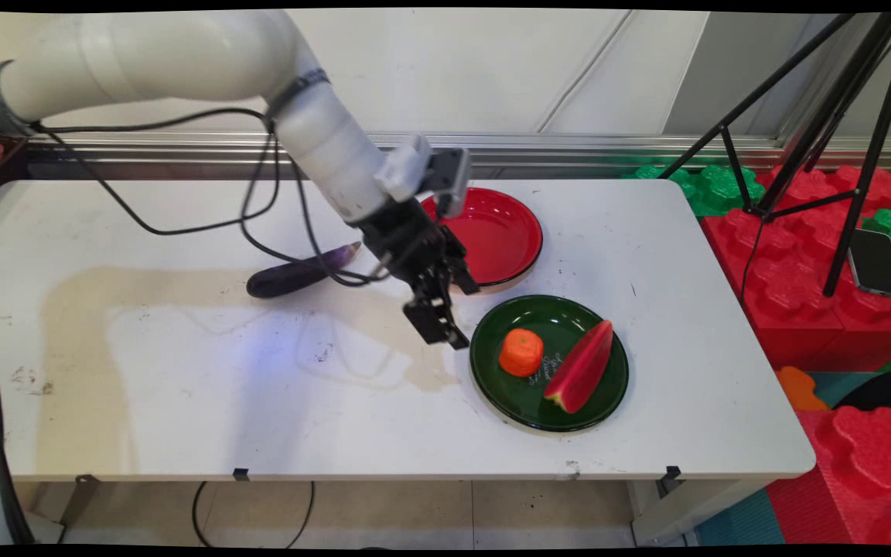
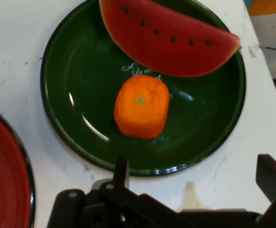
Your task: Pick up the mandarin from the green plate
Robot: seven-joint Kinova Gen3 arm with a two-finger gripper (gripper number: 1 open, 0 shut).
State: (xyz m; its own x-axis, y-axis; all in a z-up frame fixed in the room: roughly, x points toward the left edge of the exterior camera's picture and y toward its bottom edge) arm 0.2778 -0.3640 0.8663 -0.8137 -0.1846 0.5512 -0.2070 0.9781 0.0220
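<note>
The robot's gripper will next grab the orange by its rounded sides around the green stem spot, to lift it off the green plate (image 1: 546,316).
My gripper (image 1: 452,309) hangs open and empty high above the table, at the left rim of a green plate (image 1: 546,316). In the hand view the gripper (image 2: 195,183) sits below that plate (image 2: 76,85), and its fingers (image 2: 121,171) stand wide apart. An orange fruit stands upright on the plate. Beside it lies a red watermelon slice (image 1: 581,366) (image 2: 169,40). An empty red plate (image 1: 501,232) (image 2: 0,180) lies behind the gripper. A purple eggplant (image 1: 298,272) rests on the table to the left, partly crossed by cables.
The white table (image 1: 182,387) ends about a plate's width past the green plate's right side. Red and green foam blocks (image 1: 793,255) sit past that edge, with a black tripod (image 1: 809,147) and a phone (image 1: 875,263) on them.
</note>
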